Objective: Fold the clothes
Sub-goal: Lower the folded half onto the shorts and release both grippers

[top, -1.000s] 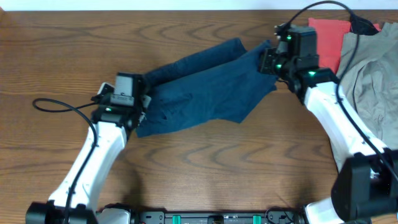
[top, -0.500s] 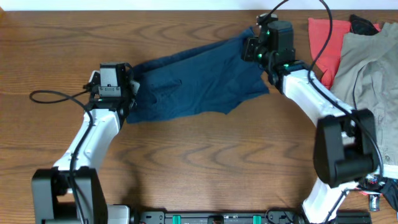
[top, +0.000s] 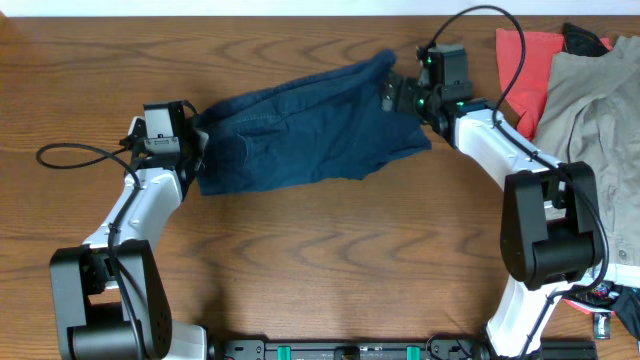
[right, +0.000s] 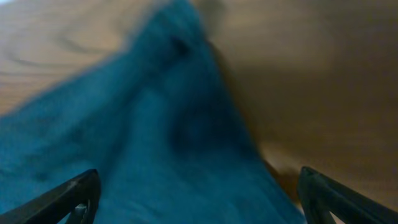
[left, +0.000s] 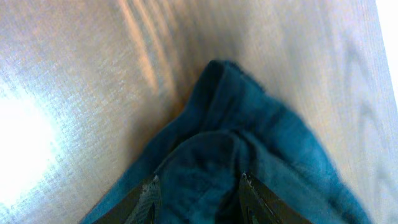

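I next need to grab the bunched fold at the shorts' end opposite my right gripper with my left gripper, to fold that end across.
The clothes, a pair of dark navy shorts (top: 300,135), lie spread across the far middle of the wooden table. My left gripper (top: 198,150) sits at their left end. In the left wrist view its fingers (left: 148,198) stand apart, with a bunched fold of the shorts (left: 205,155) lying between them, so the left gripper (left: 199,199) is open. My right gripper (top: 390,95) is at the shorts' far right corner. The right gripper (right: 199,180) is open wide, and the blue cloth (right: 143,143) lies loose under it.
A khaki-grey garment (top: 590,110) is heaped at the right edge, with a coral-red cloth (top: 525,60) beside it at the back. A black cable (top: 70,155) fixed to my left arm loops out in the air to its left. Bare wood (top: 320,260) fills the front half.
Both arms carried the shorts toward the far side and left, and the cloth now lies flatter. Both grippers went from shut to open and let go of the cloth.
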You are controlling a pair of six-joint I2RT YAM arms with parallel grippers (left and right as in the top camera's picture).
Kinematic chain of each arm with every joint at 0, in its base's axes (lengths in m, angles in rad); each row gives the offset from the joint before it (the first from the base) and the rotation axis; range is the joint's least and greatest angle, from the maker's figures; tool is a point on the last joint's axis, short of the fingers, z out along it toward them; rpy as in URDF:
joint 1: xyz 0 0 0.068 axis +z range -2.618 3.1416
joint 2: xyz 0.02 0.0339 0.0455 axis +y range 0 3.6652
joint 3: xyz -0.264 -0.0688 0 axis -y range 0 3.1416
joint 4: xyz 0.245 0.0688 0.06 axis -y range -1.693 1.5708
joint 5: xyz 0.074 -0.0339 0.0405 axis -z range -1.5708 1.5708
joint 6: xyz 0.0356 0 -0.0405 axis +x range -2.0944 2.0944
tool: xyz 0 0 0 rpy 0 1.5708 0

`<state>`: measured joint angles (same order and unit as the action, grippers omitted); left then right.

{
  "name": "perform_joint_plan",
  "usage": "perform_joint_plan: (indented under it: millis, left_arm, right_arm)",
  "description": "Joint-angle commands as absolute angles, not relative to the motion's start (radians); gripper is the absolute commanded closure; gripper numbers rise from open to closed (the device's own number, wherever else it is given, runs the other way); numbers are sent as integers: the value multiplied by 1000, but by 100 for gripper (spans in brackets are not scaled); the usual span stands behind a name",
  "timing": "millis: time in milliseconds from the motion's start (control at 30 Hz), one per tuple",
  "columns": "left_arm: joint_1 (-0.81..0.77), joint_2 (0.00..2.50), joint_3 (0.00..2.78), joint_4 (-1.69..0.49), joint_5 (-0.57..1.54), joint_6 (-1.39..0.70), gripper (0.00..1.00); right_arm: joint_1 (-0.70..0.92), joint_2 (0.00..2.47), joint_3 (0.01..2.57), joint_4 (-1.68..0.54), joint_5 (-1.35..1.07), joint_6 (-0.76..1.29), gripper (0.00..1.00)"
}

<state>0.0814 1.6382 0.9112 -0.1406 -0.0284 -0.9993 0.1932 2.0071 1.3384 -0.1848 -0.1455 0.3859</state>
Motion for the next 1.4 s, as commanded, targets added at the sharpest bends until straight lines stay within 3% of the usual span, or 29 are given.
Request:
perform_joint_plan:
  millis: [0, 100, 267, 333, 400, 433, 467, 500, 800, 1033, 1200, 1367]
  left_arm:
    - [81, 1644, 924, -211, -25, -941, 57]
    - [79, 1644, 924, -296, -25, -938, 57]
    - [79, 1644, 924, -394, -25, -934, 57]
    - [79, 1644, 924, -416, -25, -915, 57]
    - [79, 1644, 924, -431, -25, -896, 57]
    - [79, 1644, 924, -436, -25, -881, 57]
    - [79, 1644, 924, -442, -25, -866, 57]
    - [79, 1644, 924, -447, -25, -854, 57]
    - [79, 1644, 920, -540, -25, -846, 58]
    - [79, 1637, 921, -529, 97, -650, 57]
    - [79, 1631, 923, -418, 276, -493, 37]
    - [53, 1639, 923, -315, 338, -452, 28]
  right_arm:
    - [177, 2024, 1342, -246, -93, 387, 8]
    - [177, 2049, 1341, -274, -94, 385, 23]
    - [183, 2101, 1341, -281, -93, 389, 31]
    - [184, 2122, 1341, -289, -94, 389, 40]
    - [184, 2131, 1341, -313, -93, 389, 58]
    - [183, 2133, 1341, -332, -92, 389, 71]
    - [181, 2132, 1341, -355, -86, 388, 89]
    - [179, 2130, 1341, -389, -73, 388, 99]
    - [117, 2096, 1341, -840, 317, 567, 99]
    - [70, 2094, 1341, -958, 346, 568, 95]
    - [37, 2090, 1341, -1003, 358, 568, 92]
    - [35, 2046, 1342, -1034, 347, 535, 90]
